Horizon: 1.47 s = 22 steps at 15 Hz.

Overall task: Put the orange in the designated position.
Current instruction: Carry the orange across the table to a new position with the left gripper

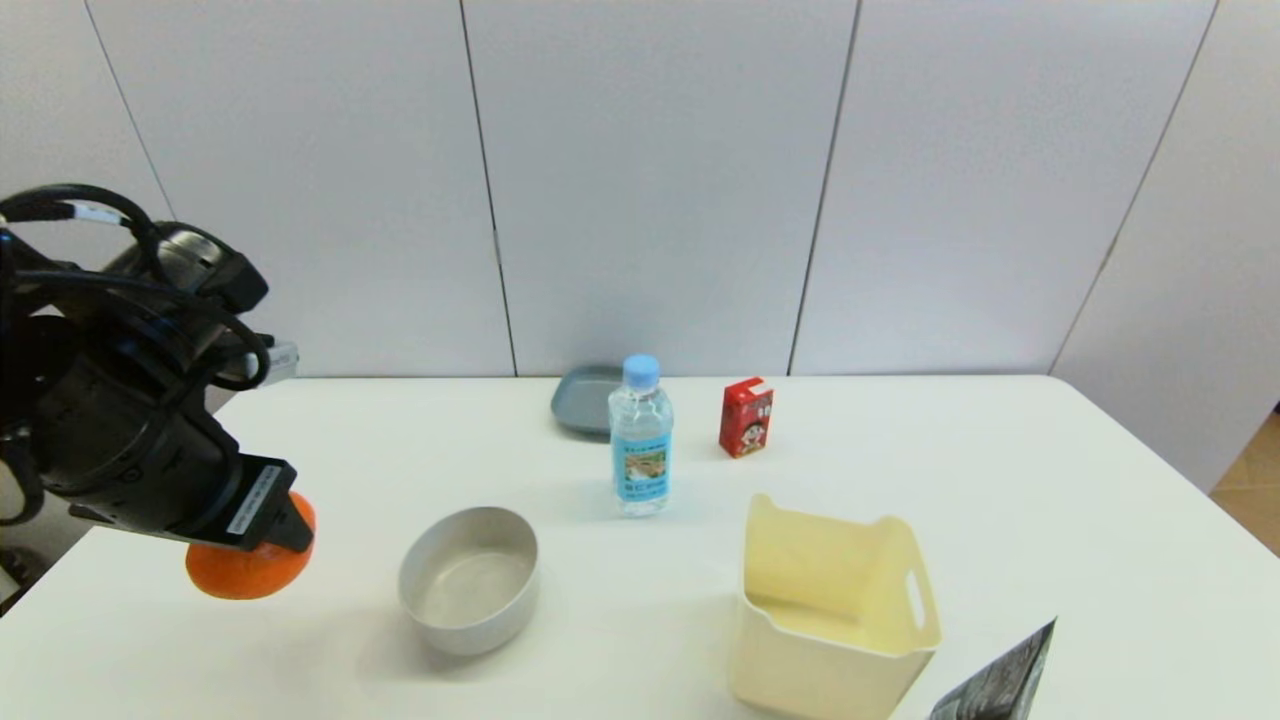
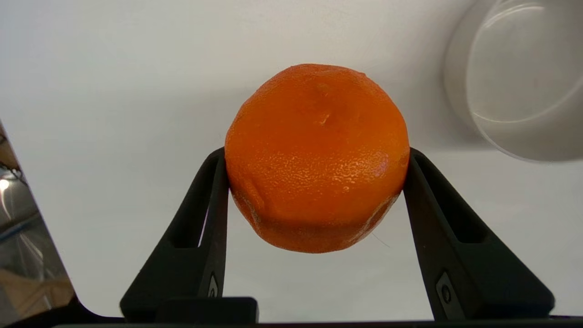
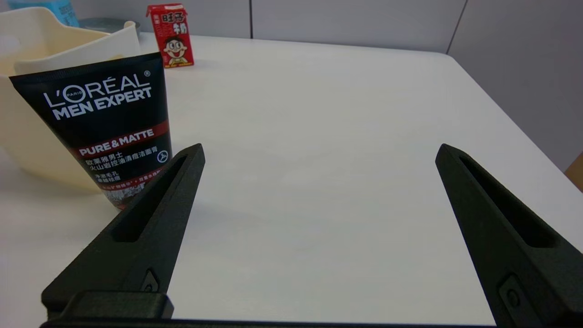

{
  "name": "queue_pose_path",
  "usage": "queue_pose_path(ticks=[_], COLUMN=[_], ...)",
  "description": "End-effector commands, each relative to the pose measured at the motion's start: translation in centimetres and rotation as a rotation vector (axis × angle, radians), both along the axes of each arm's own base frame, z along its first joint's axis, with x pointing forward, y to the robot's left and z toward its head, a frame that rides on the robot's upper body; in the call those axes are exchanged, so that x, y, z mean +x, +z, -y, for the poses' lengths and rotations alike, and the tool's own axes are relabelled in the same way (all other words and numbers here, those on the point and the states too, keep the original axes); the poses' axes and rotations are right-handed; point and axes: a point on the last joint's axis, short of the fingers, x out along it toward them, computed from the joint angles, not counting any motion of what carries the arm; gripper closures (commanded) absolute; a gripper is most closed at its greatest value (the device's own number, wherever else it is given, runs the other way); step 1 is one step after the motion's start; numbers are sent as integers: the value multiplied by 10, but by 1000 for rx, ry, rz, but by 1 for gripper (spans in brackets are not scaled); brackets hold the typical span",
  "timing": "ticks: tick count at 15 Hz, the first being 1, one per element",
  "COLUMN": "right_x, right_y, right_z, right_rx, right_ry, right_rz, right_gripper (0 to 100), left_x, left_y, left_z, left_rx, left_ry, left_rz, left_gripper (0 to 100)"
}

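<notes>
I should lower the orange about 6 cm and move it about 8 cm across, toward the round bowl, before my left gripper opens. The orange's lower edge (image 1: 250,589) is above the white tabletop, so the orange would fall if released now.
The orange (image 1: 240,577) (image 2: 316,157), round with dimpled skin, sits between the two black fingers of my left gripper (image 1: 257,548) (image 2: 315,156), which is shut on it. It hangs low over the white table (image 1: 300,440) near the front left corner, left of the grey bowl (image 1: 470,578). It does not touch the tabletop. The designated position is plain white tabletop with no mark that shows. My right gripper (image 3: 321,148) is open over bare table at the right, out of the head view.
Behind the bowl stand a water bottle (image 1: 640,440), a red drink carton (image 1: 746,417) and a grey plate (image 1: 585,398). A cream bin (image 1: 835,610) sits front right, with a black face-wash tube (image 3: 114,123) upright beside it, close to my right gripper.
</notes>
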Motion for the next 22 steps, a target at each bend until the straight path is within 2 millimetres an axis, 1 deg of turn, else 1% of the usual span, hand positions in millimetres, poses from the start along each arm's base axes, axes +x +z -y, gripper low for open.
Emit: queue_pose_path(ticks=[1,3,7,10,13,14,19,20,22], right_x=[0,0,0,0,0,0,0,0,0], right_y=[0,0,0,0,0,0,0,0,0], right_z=[0,0,0,0,0,0,0,0,0], right_rx=[-1,-1,-1,-1,-1,-1,-1,-1,-1], right_ry=[1,-1,1,1,1,1,1,1,1], right_rz=[0,-1,-1,-1,0,0,-1,-1,-1], right_gripper=[0,0,0,0,0,0,0,0,0], left_x=[35,45,58,70,77,78,78,77,77], left_y=[-37,-47,-58,-61,-62,-62,-61,-56,-31], left_z=[8,11,14,17,19,19,19,19,18], left_rx=[21,24,21,9,-3,-5,-6,-9,-32], left_ry=[18,18,20,17,19,19,19,18,19], left_rz=[-101,-112,-104,-54,-15,-8,-3,16,105], left_gripper=[100,100,100,100,100,0,0,0,0])
